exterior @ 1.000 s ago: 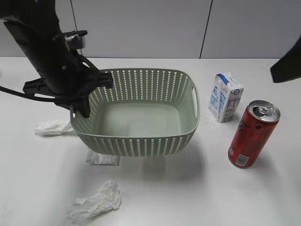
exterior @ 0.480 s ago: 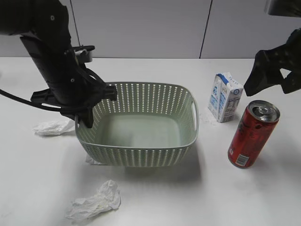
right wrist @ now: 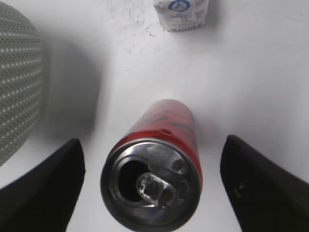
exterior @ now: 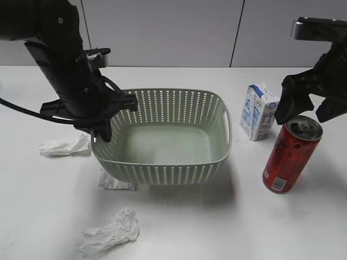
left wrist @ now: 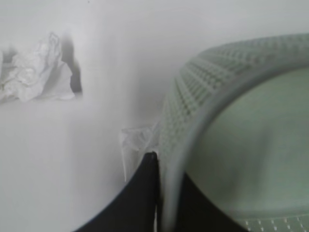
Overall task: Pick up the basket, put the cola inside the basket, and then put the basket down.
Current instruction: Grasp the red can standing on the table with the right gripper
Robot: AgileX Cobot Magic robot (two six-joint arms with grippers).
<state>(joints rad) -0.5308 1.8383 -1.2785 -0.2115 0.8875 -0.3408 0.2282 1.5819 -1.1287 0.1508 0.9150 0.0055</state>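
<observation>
My right gripper should go lower before it closes on the cola, since its fingers are above the cola's red body [exterior: 290, 157] [right wrist: 164, 121], around its open lid, and would miss now.
The sage-green perforated basket [exterior: 162, 138] sits mid-table, tilted, its left side lifted. My left gripper [exterior: 103, 130] is shut on the basket's left rim; in the left wrist view the rim [left wrist: 193, 111] runs between the two black fingers [left wrist: 166, 188]. The cola [exterior: 291, 154], a dark-red can with an open silver top, stands upright at the right. My right gripper [exterior: 306, 111] hangs open just above it; in the right wrist view the cola [right wrist: 154, 169] stands between the two spread fingers [right wrist: 152, 186], untouched.
A blue-and-white carton [exterior: 260, 112] stands behind the cola, right of the basket, and shows in the right wrist view [right wrist: 182, 12]. Crumpled tissues lie at the left [exterior: 62, 145], under the basket's front-left corner [exterior: 115, 181] and at the front [exterior: 111, 232].
The right gripper has come in from the upper right and lowered over the cola. The left gripper has shifted the basket slightly right, still holding its rim.
</observation>
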